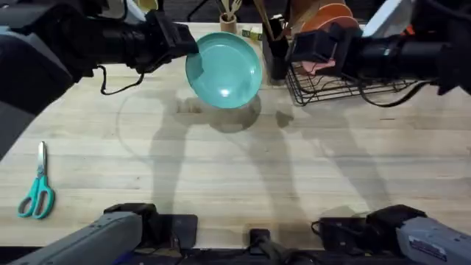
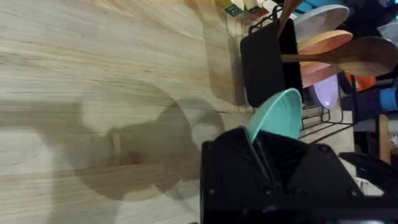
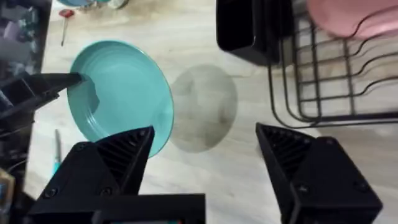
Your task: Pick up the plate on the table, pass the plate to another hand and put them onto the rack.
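Note:
The teal plate is to be taken over by my right gripper and put onto the wire rack (image 1: 346, 85). My right gripper needs to grab the plate by its free rim (image 1: 260, 73) next.
The teal plate (image 1: 224, 70) hangs tilted above the table (image 1: 294, 169), casting a round shadow below. My left gripper (image 1: 185, 50) is shut on the plate's left rim. In the left wrist view the plate (image 2: 277, 115) runs edge-on into the gripper (image 2: 262, 155). My right gripper (image 1: 298, 50) hovers just right of the plate, in front of the black wire rack (image 1: 346, 85). In the right wrist view the right gripper (image 3: 205, 162) stands wide open with nothing between its fingers, the plate (image 3: 124, 93) lies ahead of it, and the left gripper (image 3: 68, 84) pinches the plate's far rim.
A black utensil holder (image 1: 276, 51) stands between the plate and the rack. Orange-pink plates (image 1: 335, 15) stand in the rack (image 3: 323, 81), with a lavender plate (image 2: 326, 90) among them. Teal-handled scissors (image 1: 37, 193) lie at the table's front left.

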`<act>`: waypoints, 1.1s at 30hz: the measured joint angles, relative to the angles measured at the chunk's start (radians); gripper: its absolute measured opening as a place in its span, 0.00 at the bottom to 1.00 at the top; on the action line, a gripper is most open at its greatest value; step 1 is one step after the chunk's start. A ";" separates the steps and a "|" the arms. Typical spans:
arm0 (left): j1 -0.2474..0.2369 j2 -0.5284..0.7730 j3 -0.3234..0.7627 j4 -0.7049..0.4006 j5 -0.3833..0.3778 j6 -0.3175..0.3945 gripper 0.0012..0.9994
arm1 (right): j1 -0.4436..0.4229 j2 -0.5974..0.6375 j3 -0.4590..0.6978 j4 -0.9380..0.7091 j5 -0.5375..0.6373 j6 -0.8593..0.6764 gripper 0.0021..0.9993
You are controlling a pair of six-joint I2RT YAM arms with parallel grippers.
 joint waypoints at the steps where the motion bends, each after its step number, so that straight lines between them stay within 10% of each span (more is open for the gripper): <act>1: 0.000 0.000 0.000 0.000 0.002 0.000 0.04 | 0.000 0.010 0.000 0.000 -0.010 0.016 0.99; 33: 0.000 0.000 0.000 0.000 0.012 -0.030 0.04 | 0.144 0.126 0.001 0.101 -0.065 0.202 0.99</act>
